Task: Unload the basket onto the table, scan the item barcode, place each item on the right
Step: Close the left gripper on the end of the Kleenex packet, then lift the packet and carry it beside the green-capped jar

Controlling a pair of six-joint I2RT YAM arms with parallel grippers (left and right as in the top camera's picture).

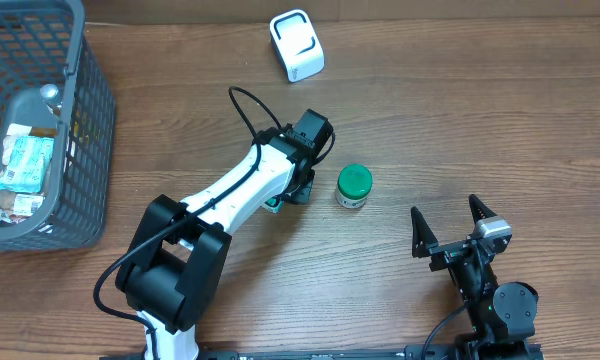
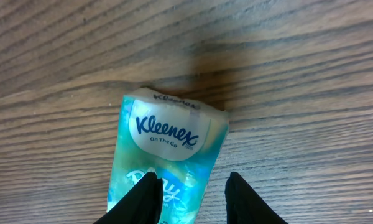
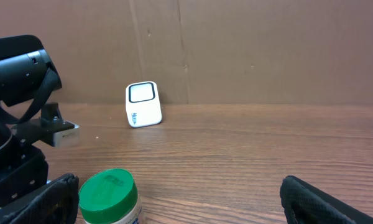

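Note:
My left gripper is to grab the Kleenex tissue pack (image 1: 273, 203) (image 2: 168, 149) next by its long side edge, to stand the pack upright beside the green-capped jar.
A teal Kleenex tissue pack (image 2: 168, 149) lies flat on the wooden table under my left gripper (image 2: 193, 186). The jaws stand a little apart: one finger (image 2: 143, 199) lies over the pack's left part, and the other (image 2: 242, 199) stands off its right edge with a gap. From above only a teal sliver of the pack (image 1: 273, 203) shows beneath the left gripper (image 1: 292, 190). The white barcode scanner (image 1: 296, 45) stands at the back of the table. My right gripper (image 1: 448, 225) is open and empty at the front right.
A jar with a green lid (image 1: 353, 186) stands just right of the left gripper and shows close to the right gripper's left finger (image 3: 109, 193). A grey plastic basket (image 1: 85, 120) holding several packaged items sits at the far left.

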